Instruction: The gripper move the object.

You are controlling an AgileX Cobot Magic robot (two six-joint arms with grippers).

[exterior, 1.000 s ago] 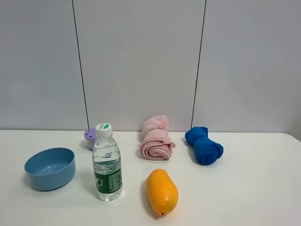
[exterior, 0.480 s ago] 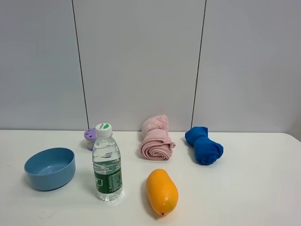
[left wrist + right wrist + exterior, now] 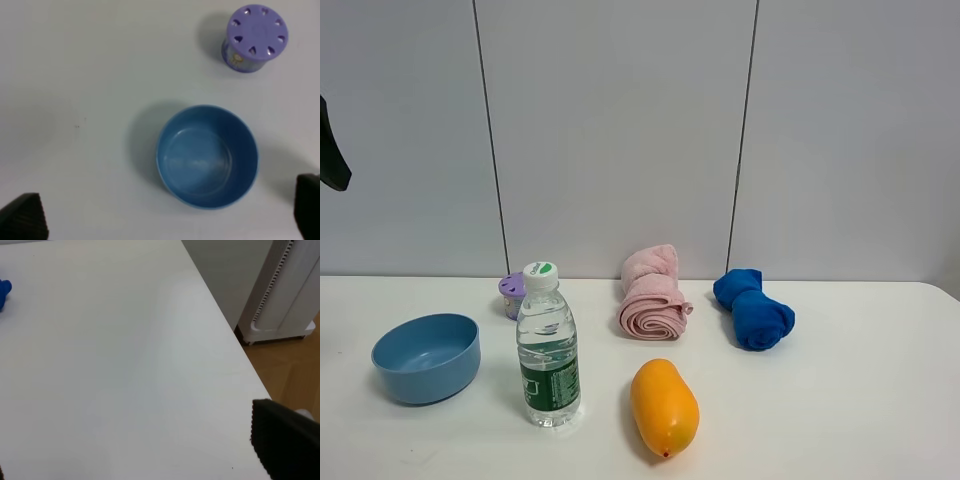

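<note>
The light-blue bowl needs to move across the white table, so my left gripper should next pick it up by its rim (image 3: 426, 318) (image 3: 161, 145).
The light-blue bowl (image 3: 426, 357) stands empty and upright at the left of the white table. In the left wrist view it (image 3: 207, 156) lies straight below the camera. My left gripper (image 3: 165, 220) is open wide and empty, well above the bowl, with its black fingertips (image 3: 22, 220) at the picture's two lower corners. A dark part of it (image 3: 332, 150) shows at the left edge of the exterior view. My right gripper (image 3: 145, 465) is open and empty over bare table near the right edge; one black fingertip (image 3: 285, 445) shows.
A purple perforated container (image 3: 511, 293) stands behind the bowl, also in the left wrist view (image 3: 255, 37). A water bottle (image 3: 548, 345), orange mango (image 3: 663, 407), pink rolled towel (image 3: 651, 295) and dark-blue rolled towel (image 3: 753, 308) are to the right. The table's right edge (image 3: 235, 340) drops to a floor.
A dark part of the left gripper has come into the exterior view at the upper left edge. The objects on the table have not moved.
</note>
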